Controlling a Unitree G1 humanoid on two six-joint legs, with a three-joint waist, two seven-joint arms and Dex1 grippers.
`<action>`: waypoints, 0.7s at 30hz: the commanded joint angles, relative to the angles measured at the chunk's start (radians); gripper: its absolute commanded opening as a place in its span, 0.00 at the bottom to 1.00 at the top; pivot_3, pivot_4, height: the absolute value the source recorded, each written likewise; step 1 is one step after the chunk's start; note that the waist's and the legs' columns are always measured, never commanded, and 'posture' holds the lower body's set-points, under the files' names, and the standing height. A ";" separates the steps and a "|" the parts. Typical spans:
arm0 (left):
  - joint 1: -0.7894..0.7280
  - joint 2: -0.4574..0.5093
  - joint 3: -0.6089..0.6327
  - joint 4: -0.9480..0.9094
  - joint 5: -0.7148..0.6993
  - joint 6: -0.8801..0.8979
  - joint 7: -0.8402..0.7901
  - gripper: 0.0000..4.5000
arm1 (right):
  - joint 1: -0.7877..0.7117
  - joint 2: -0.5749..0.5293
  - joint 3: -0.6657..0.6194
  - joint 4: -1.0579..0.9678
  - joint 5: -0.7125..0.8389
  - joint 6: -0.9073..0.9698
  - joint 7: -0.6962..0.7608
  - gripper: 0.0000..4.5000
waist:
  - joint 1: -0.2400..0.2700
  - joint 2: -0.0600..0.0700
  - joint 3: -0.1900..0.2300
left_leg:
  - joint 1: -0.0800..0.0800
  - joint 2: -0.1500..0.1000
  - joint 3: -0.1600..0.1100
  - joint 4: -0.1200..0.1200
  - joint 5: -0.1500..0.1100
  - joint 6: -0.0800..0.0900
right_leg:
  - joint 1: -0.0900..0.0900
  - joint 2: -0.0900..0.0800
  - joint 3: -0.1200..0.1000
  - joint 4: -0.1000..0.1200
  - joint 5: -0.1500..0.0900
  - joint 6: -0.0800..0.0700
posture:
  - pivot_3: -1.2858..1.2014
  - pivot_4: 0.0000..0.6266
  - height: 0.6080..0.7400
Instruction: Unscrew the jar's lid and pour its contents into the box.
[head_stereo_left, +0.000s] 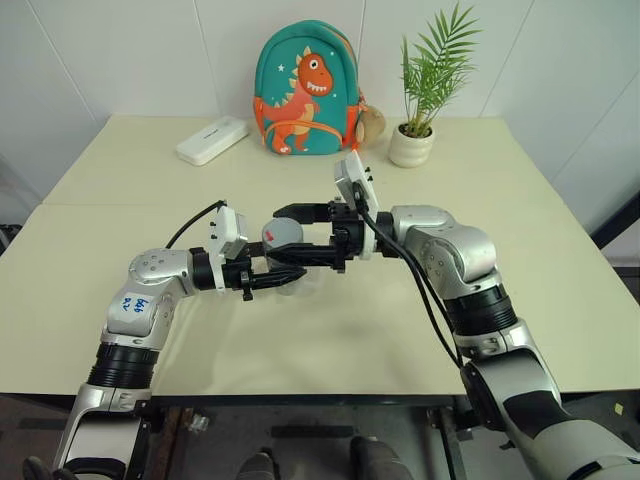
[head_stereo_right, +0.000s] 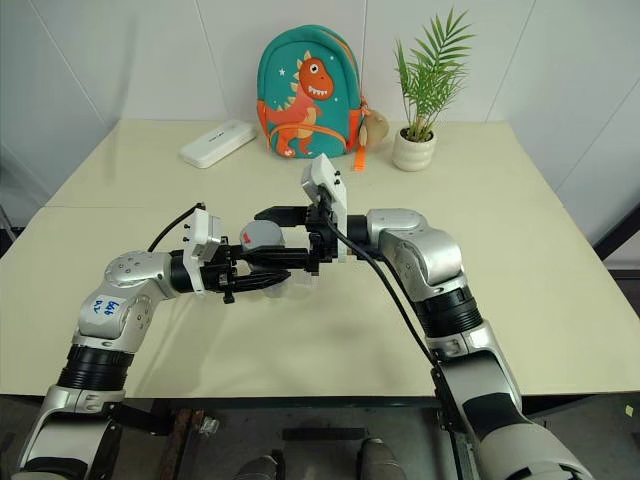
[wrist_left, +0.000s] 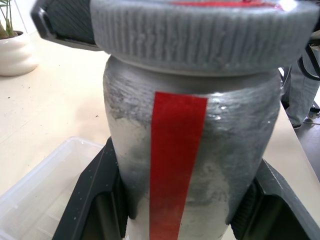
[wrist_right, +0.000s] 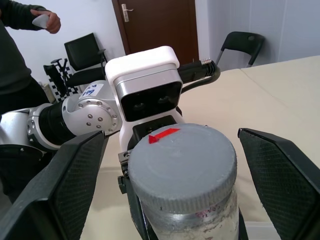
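Note:
The fingers of the robot's right gripper are on both sides of the grey ribbed lid (head_stereo_left: 283, 232) (wrist_right: 182, 165), so the right gripper should close on the lid now.
My left gripper (head_stereo_left: 283, 268) is shut on the body of the jar (wrist_left: 190, 150), a silvery-grey cylinder with a red stripe, and holds it upright above the table. The grey ribbed lid (wrist_right: 182, 165), with a small red mark on top, sits on the jar. From the right, my right gripper (head_stereo_left: 285, 235) reaches in level, open, one finger on each side of the lid with a gap on both sides. The clear plastic box (wrist_left: 40, 190) lies on the table just below and beside the jar. The contents are hidden inside the jar.
At the back of the cream table (head_stereo_left: 520, 280) stand a teal dinosaur backpack (head_stereo_left: 305, 90), a flat white case (head_stereo_left: 212, 139) and a plant in a white pot (head_stereo_left: 412, 143). A person (wrist_right: 20, 50) stands beyond the table, near black chairs.

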 joint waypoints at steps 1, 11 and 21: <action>0.000 0.002 0.015 -0.022 -0.009 -0.016 0.001 0.45 | -0.023 0.009 -0.009 -0.017 0.001 -0.025 0.001 1.00 | 0.000 0.000 0.000 | 0.000 0.000 0.000 0.000 0.000 0.000 | 0.000 0.000 0.000 0.000 0.000 0.000 | 0.52 0.24 1.00; -0.007 0.001 0.015 -0.019 -0.008 -0.017 0.003 0.45 | -0.019 0.016 -0.008 -0.009 -0.008 -0.027 0.000 0.73 | 0.000 0.000 0.000 | 0.000 0.000 0.000 0.000 0.000 0.000 | 0.000 0.000 0.000 0.000 0.000 0.000 | 0.52 0.24 1.00; 0.004 0.006 0.020 -0.027 -0.009 -0.014 0.003 0.45 | -0.104 0.094 -0.306 0.002 0.303 0.234 -0.206 0.58 | 0.002 0.000 0.000 | 0.000 0.000 -0.001 0.000 0.000 0.000 | 0.000 0.000 0.000 0.001 0.000 0.000 | 0.52 0.24 1.00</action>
